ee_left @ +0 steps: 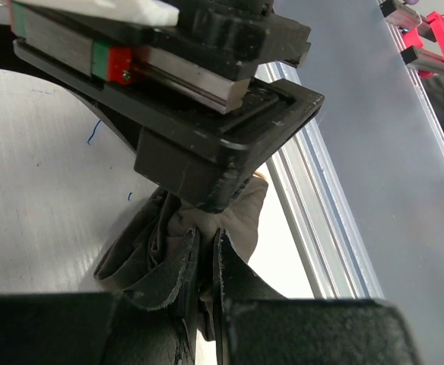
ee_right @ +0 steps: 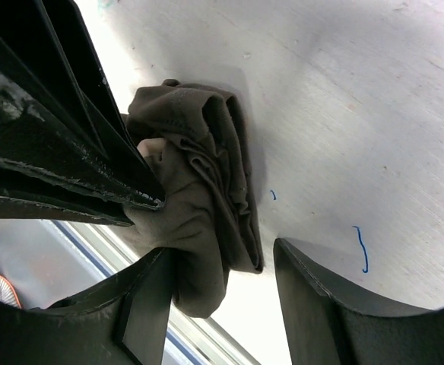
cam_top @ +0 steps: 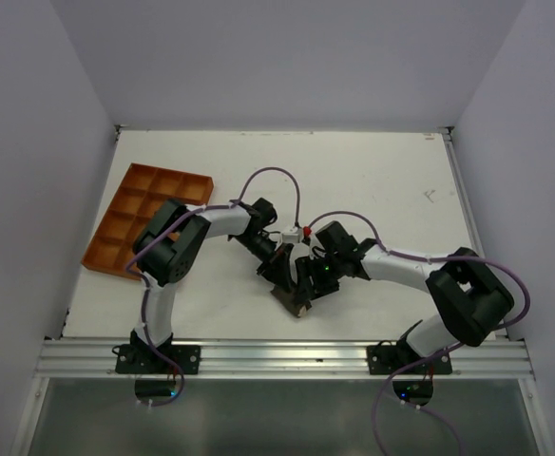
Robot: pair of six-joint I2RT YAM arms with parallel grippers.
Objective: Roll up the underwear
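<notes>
The underwear bundle has to stay rolled to fit a tray section, so the robot's right gripper should next grab the underwear bundle's loose end [cam_top: 302, 305] [ee_right: 217, 262], with the folds together.
The underwear [cam_top: 296, 302] is a bunched, partly rolled brownish-grey bundle on the white table, near the front edge between the two arms. My left gripper [cam_top: 283, 274] is shut on a fold of it; in the left wrist view the cloth [ee_left: 241, 213] is pinched between the nearly closed fingers [ee_left: 178, 266] of that gripper [ee_left: 205, 237]. My right gripper [cam_top: 308, 281] hangs just over the bundle from the right. In the right wrist view that gripper [ee_right: 222, 251] stands open. Its left finger touches the cloth [ee_right: 207, 182] and its right finger is apart from it.
An orange compartment tray [cam_top: 135, 214] lies at the left of the table. The aluminium rail [cam_top: 287, 356] runs along the front edge, right beside the bundle, and shows in the left wrist view as the rail [ee_left: 313, 228]. White walls enclose the table.
</notes>
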